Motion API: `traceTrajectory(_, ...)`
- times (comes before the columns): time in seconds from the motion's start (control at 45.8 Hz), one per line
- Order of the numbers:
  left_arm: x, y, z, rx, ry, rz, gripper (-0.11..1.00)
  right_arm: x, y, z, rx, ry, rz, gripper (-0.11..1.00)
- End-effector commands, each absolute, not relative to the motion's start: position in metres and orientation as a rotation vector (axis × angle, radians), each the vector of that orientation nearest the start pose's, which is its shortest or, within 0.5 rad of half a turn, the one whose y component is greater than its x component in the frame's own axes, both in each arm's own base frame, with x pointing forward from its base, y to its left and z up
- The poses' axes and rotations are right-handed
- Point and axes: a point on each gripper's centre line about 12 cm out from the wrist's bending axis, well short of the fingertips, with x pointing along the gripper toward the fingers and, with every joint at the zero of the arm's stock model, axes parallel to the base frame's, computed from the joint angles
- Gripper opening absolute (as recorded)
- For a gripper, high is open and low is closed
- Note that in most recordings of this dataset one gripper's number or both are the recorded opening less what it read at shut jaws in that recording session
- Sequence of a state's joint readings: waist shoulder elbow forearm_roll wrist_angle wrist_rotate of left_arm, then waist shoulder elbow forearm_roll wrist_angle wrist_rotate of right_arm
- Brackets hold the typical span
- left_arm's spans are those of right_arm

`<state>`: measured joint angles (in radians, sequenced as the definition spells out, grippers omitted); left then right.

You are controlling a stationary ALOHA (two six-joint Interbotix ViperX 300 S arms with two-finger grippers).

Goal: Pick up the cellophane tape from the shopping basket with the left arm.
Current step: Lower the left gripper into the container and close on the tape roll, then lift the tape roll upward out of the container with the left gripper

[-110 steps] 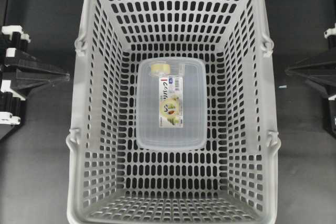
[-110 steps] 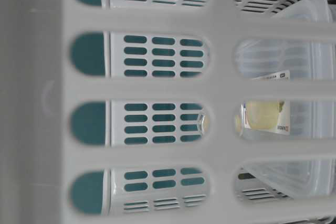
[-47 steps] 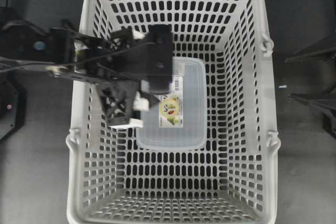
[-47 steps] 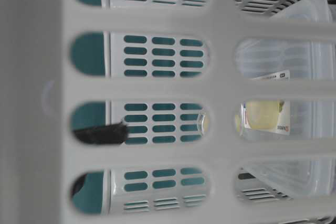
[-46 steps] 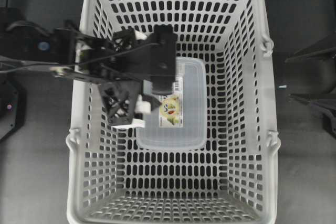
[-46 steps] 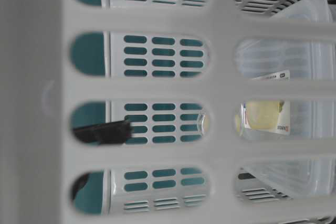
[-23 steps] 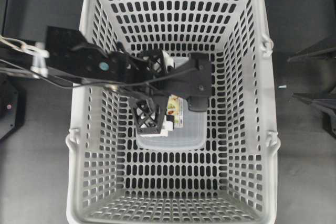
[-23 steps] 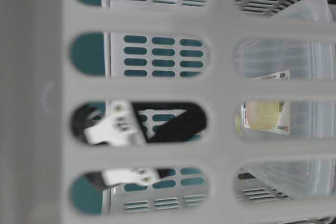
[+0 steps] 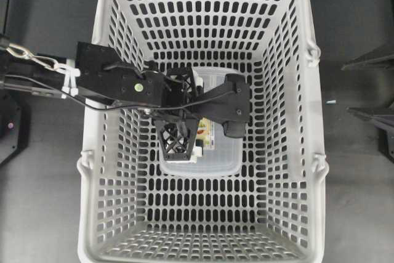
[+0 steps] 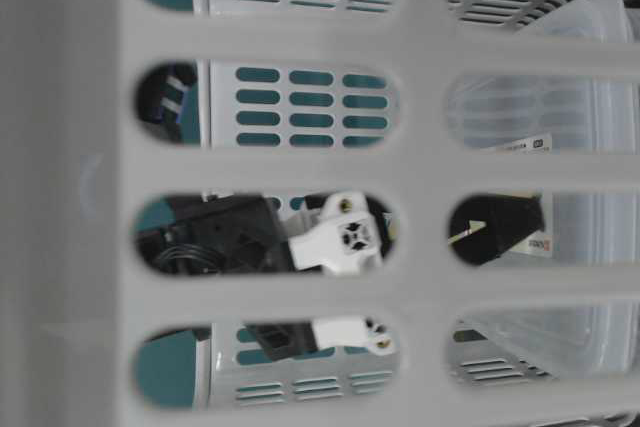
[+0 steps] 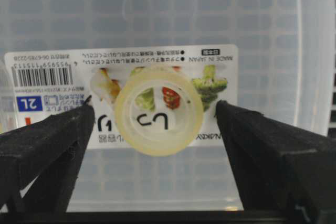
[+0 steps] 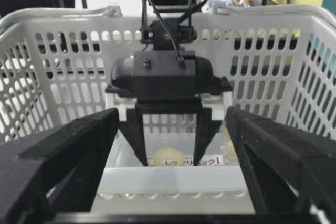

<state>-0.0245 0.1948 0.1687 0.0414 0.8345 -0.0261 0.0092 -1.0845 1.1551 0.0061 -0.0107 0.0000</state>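
Note:
My fingers reach down beside the tape roll (image 11: 159, 111) over the label, so it is time for my left gripper to close on the roll.
The cellophane tape (image 11: 158, 111), a pale yellow ring, lies flat on the label of a clear lidded box (image 11: 157, 14) in the grey shopping basket (image 9: 283, 90). My left gripper (image 11: 154, 106) points down over the box and is open. One black finger stands on each side of the roll, with a gap on both sides. In the right wrist view the tape (image 12: 167, 157) shows low between those two fingers. From overhead the left arm (image 9: 123, 84) reaches in over the basket's left rim and hides the roll. My right gripper (image 12: 172, 129) stands open outside the basket.
The clear box (image 9: 225, 152) takes up the middle of the basket floor, with perforated walls (image 12: 273, 66) rising on all sides. At table level, the basket wall (image 10: 300, 167) fills the view, and white gripper parts (image 10: 340, 237) show through its slots.
My left arm has swung right, into the basket and over the box, and its jaws have opened wide around the tape. The right arm has moved slightly to the right.

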Motion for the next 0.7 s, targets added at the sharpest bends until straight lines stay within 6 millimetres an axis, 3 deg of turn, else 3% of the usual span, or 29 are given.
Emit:
traceTrajectory(0.0, 0.442, -0.008, 0.196, 0.039, 1.166, 0.002, 0.90, 0.181, 0.002, 0.300, 0.006, 0.037, 0.009, 0.79)
traceTrajectory(0.218, 0.442, -0.008, 0.195, 0.038, 1.163, 0.002, 0.87, 0.181, 0.002, 0.299, 0.007, 0.038, 0.009, 0.79)
traceTrajectory(0.284, 0.441, -0.009, 0.196, 0.041, 1.166, -0.001, 0.79, 0.181, 0.002, 0.300, 0.009, 0.037, 0.009, 0.79)
traceTrajectory(0.415, 0.442, -0.011, 0.206, 0.044, 1.165, -0.004, 0.49, 0.181, 0.002, 0.299, 0.012, 0.038, 0.010, 0.79)
traceTrajectory(0.524, 0.446, -0.014, 0.233, 0.045, 1.122, -0.008, 0.50, 0.181, 0.002, 0.299, 0.012, 0.038, 0.010, 0.79)
traceTrajectory(0.677, 0.448, -0.022, 0.293, 0.048, 1.088, -0.017, 0.50, 0.181, 0.002, 0.299, 0.012, 0.038, 0.010, 0.79)
